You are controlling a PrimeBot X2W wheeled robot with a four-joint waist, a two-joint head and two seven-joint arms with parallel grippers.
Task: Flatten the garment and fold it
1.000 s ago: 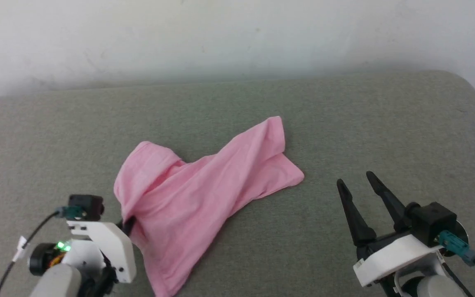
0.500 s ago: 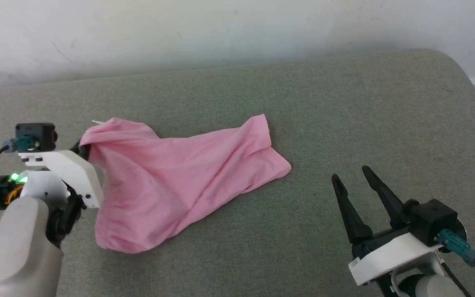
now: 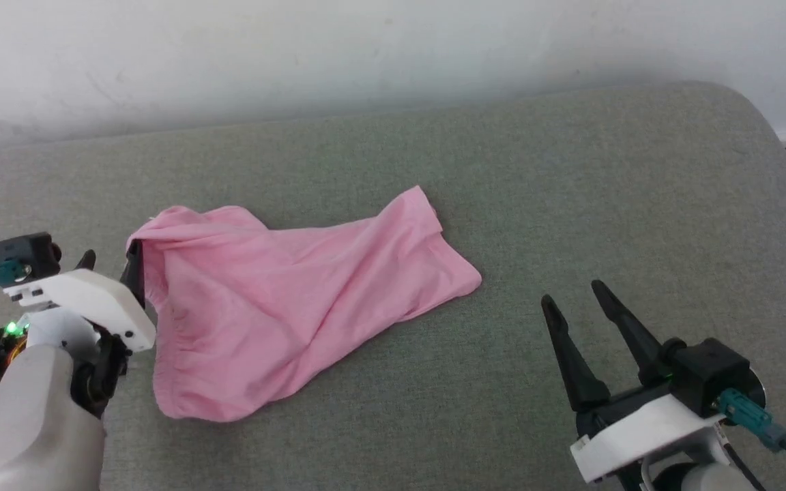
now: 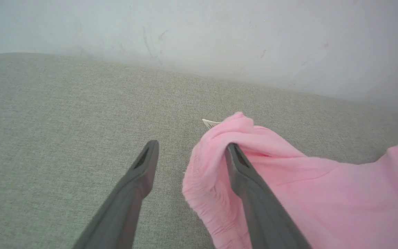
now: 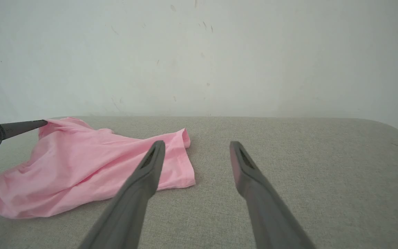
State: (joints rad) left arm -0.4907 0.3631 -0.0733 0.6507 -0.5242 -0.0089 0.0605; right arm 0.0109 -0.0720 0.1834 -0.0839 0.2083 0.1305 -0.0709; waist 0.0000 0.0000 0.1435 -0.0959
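Note:
I need to flatten the garment, so I will grab the near corner of its waistband [image 3: 138,243] next with my left gripper, because the cloth [image 3: 275,311] lies slack on the cushion.
The light-pink garment [image 3: 284,307] lies wrinkled on the grey cushion, its gathered waistband toward my left and a leg end pointing far right. My left gripper [image 3: 110,262] stands open at the garment's left upper corner. In the left wrist view the left gripper [image 4: 192,145] has one finger bare over the cushion, while the other finger [image 4: 250,186] sits under a raised fold of the garment [image 4: 323,186]. My right gripper [image 3: 572,293] is open and holds nothing, well right of the cloth. In the right wrist view the right gripper [image 5: 197,143] points past the garment [image 5: 81,166].
The grey cushion [image 3: 570,191] has a rounded corner at the far right and a pale wall [image 3: 366,48] behind it. A small white label [image 4: 211,122] sticks out at the garment's raised corner. One dark finger of the left gripper [image 5: 19,126] shows at the right wrist view's left edge.
My left gripper carried the garment's corner up and to the left, then came down a little and opened. The cloth has spread wider and settled. The head camera shifted.

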